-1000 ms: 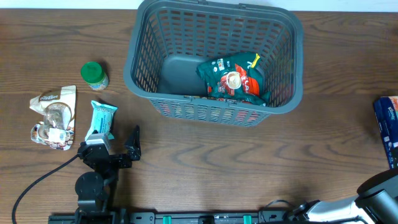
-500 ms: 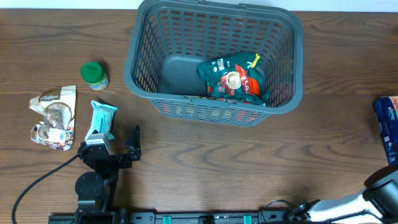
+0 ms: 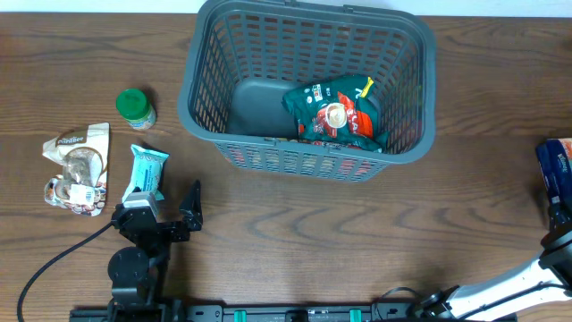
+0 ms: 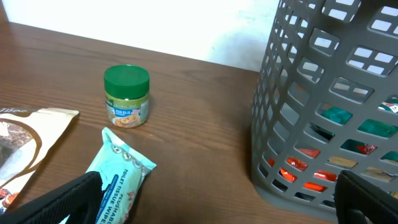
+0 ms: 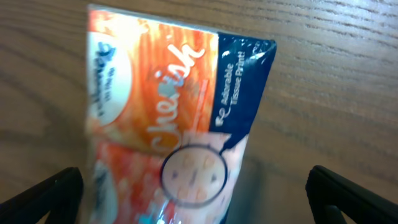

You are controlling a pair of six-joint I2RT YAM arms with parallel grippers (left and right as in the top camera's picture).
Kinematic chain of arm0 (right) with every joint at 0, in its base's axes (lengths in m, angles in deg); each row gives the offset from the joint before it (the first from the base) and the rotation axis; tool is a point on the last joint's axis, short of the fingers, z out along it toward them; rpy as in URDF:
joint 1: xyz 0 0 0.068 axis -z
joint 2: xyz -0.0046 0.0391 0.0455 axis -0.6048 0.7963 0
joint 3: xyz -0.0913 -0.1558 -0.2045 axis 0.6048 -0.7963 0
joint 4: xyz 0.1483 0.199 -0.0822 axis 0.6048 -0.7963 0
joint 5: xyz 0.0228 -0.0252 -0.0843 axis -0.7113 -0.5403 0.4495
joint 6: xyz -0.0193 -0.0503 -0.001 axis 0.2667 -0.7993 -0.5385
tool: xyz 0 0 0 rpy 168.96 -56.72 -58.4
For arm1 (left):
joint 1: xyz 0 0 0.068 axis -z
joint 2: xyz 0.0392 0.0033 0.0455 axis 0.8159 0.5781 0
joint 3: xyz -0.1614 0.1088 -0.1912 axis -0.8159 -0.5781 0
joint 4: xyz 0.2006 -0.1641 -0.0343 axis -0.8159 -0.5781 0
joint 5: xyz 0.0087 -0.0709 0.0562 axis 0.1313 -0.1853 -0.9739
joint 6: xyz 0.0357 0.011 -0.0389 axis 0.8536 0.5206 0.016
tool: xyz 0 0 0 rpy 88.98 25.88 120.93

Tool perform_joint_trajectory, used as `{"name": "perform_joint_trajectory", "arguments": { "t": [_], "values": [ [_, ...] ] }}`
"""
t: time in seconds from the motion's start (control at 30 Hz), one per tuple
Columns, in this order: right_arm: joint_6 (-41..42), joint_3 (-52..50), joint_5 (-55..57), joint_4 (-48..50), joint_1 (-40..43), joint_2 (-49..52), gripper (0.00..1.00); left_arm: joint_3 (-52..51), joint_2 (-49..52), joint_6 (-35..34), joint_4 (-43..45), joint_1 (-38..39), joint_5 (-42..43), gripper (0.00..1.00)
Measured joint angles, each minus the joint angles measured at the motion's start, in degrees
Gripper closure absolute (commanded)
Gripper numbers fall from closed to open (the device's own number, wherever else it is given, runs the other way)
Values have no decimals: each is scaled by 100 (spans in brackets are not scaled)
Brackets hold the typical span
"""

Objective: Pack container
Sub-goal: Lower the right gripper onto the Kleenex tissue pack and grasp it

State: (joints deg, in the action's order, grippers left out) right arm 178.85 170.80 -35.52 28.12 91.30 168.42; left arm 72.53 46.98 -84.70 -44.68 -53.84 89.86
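Note:
My right gripper's fingers are above the orange and navy packet (image 3: 559, 182) (image 5: 168, 118) and would miss it if they closed now. They should go lower before they close on it.
The dark grey slotted container (image 3: 201, 98) stands at the back middle of the table, with a green and red snack packet (image 3: 335, 114) lying in it. In the left wrist view its wall (image 4: 298, 112) is on the right. My left gripper (image 3: 168, 207) is open and empty near the front left, next to a teal wipes packet (image 3: 146, 172). My right gripper (image 5: 199, 208) is open, with its fingers on either side of an orange and navy packet (image 5: 168, 118). That packet lies at the table's right edge (image 3: 556, 170).
A green-lidded jar (image 3: 136, 107) stands left of the container and also shows in the left wrist view (image 4: 126, 96). A brown and white packet (image 3: 79, 167) lies at the far left. The left arm's cable (image 3: 54, 264) trails across the front left.
My right arm has moved toward the far side along the right edge, closer to the orange and navy packet. The left arm and the other objects have not moved.

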Motion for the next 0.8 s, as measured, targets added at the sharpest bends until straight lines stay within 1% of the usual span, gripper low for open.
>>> {"name": "perform_joint_trajectory", "arguments": {
  "t": [0.33,0.8],
  "values": [
    [-2,0,315,66,9,535,1,0,0,-2,0,2,0,1],
    [-122,0,168,173,116,553,1,0,0,-2,0,0,0,1]
  ]
}}
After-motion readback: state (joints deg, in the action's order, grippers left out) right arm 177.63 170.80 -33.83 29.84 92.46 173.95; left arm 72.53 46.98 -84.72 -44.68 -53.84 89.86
